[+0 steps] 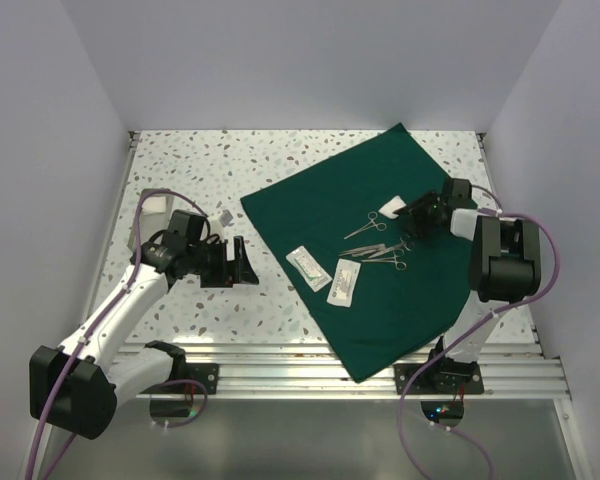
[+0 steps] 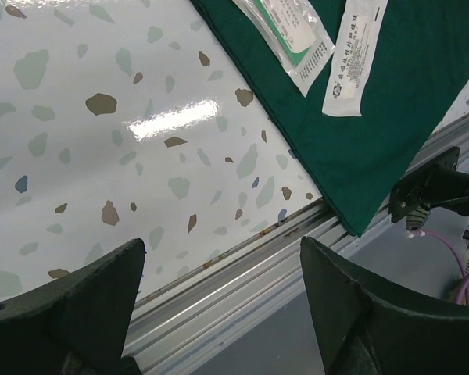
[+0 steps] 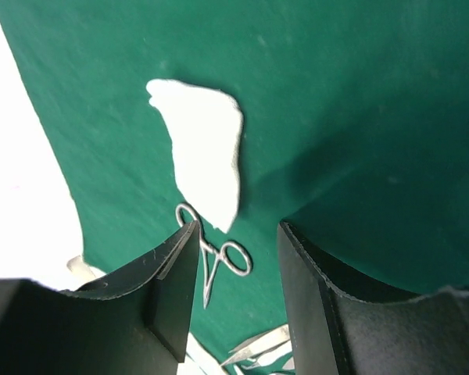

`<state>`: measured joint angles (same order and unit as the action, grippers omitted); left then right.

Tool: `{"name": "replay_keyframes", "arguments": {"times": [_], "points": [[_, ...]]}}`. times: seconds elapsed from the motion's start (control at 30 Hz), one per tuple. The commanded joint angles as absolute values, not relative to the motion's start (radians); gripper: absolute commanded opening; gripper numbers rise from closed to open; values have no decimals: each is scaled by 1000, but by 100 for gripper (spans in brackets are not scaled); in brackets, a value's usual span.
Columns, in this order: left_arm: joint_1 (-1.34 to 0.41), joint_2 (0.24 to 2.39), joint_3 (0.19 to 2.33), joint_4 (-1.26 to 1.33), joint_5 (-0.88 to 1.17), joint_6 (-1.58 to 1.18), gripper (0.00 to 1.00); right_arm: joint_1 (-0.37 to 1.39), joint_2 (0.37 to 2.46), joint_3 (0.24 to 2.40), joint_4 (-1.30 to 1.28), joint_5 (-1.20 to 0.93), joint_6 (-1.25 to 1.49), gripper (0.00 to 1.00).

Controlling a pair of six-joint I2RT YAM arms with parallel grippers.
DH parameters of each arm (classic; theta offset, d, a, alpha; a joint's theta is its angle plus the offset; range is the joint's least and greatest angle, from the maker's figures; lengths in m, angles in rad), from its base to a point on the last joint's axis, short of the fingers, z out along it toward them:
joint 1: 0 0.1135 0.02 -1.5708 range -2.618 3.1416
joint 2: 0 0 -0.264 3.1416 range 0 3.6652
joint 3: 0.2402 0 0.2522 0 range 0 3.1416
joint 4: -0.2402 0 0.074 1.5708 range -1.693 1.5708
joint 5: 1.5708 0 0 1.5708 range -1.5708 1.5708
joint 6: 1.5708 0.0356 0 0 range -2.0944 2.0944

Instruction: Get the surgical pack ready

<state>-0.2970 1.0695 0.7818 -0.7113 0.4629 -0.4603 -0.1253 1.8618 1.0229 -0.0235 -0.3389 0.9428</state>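
The fingers only just meet the gauze's near corner, so it is too early to close. My right gripper should move about 2 cm outward and about 2 cm to the left first, then close on the gauze.
The dark green drape lies spread flat on the speckled table, one corner hanging over the near rail. On it lie a white gauze pad, silver forceps, more silver instruments and two white packets. My right gripper is open and empty, low over the drape beside the gauze, with the forceps rings between its jaws. My left gripper is open and empty over bare table left of the drape; its view shows both packets. A tray shows at the table's left edge, partly hidden by the left arm.
The metal rail runs along the near edge. White walls close in the table on three sides. The right arm's base mount sits beyond the drape's corner.
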Motion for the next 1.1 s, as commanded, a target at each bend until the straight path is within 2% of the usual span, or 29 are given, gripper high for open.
{"name": "replay_keyframes", "arguments": {"times": [0.0,0.37,0.73,0.87,1.07], "points": [[-304,1058,782,-664,492,-468,84,-121,1848,994,70,-387,1012,49],[-304,1052,784,-670,485,-469,84,-115,1920,976,189,-388,1098,48],[-304,1060,793,-672,480,-463,84,-89,1959,980,184,-360,1134,47],[-304,1062,793,-675,479,-462,84,-89,1965,980,193,-348,1138,44],[-304,1060,795,-680,476,-459,84,-89,1970,965,219,-327,1167,35]]}}
